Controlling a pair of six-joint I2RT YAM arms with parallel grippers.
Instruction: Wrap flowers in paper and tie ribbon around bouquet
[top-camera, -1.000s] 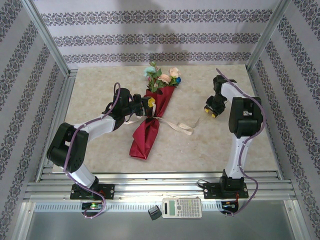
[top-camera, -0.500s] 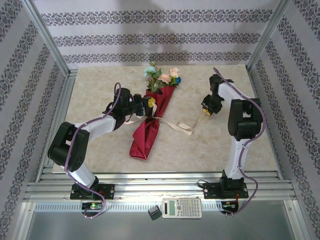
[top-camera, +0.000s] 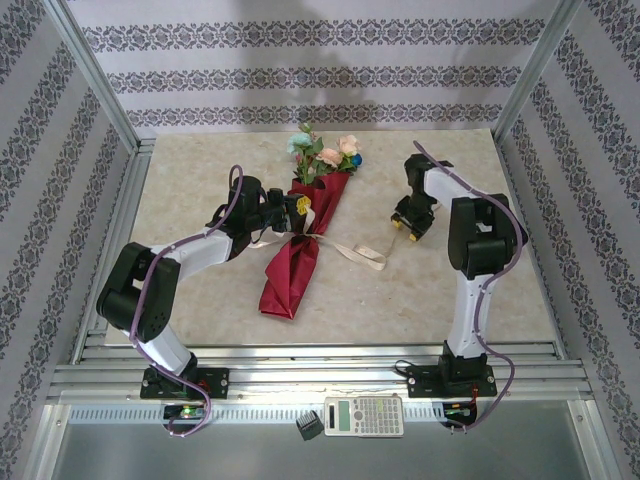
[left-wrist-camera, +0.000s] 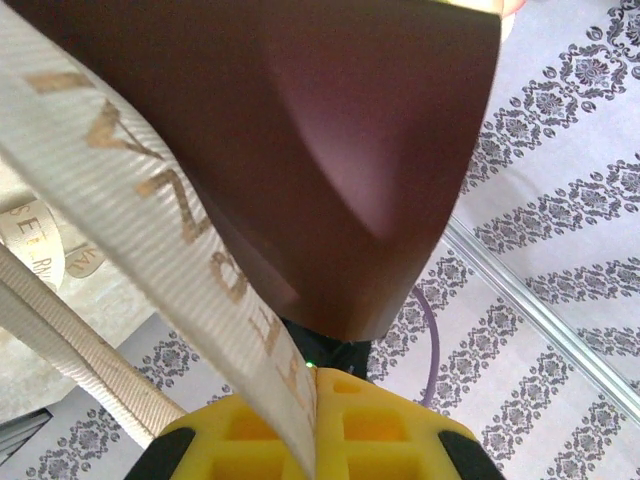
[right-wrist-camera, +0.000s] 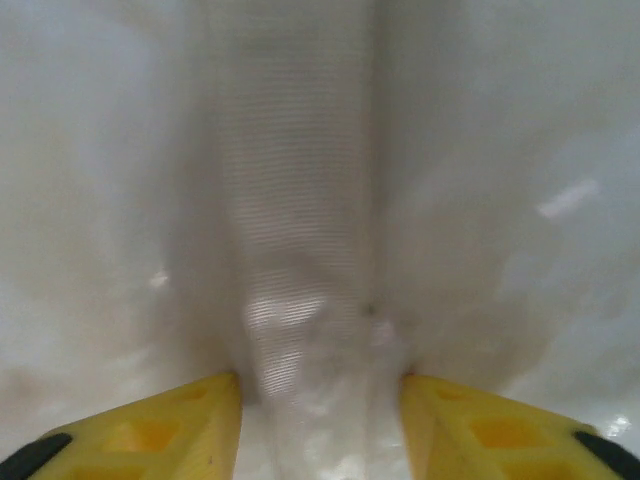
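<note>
The cream ribbon needs its length loose to wrap and tie around the bouquet (top-camera: 300, 250). My right gripper will grab the ribbon by its loose end next.
The bouquet (top-camera: 300, 250) lies on the table as a crimson paper (left-wrist-camera: 330, 150) cone with the flowers (top-camera: 325, 152) at its far end. A cream ribbon (top-camera: 355, 253) crosses its waist and trails right across the table. My left gripper (top-camera: 298, 207) sits against the cone's left side, shut on the ribbon (left-wrist-camera: 150, 200), whose gold-lettered strip is pinched between the yellow fingers (left-wrist-camera: 390, 430). My right gripper (top-camera: 408, 224) hovers low just right of the ribbon's free end. It is open, with the pale ribbon (right-wrist-camera: 290, 250) lying on the table between its yellow fingertips (right-wrist-camera: 180, 425).
A calculator (top-camera: 365, 415) and a small black object (top-camera: 309, 427) rest on the front rail below the arm bases. Aluminium posts and patterned walls enclose the marble-look table (top-camera: 200, 300) on three sides.
My right arm has swung left and a little toward the front rail, bringing its gripper closer to the ribbon's free end. The left arm and the bouquet have not moved.
</note>
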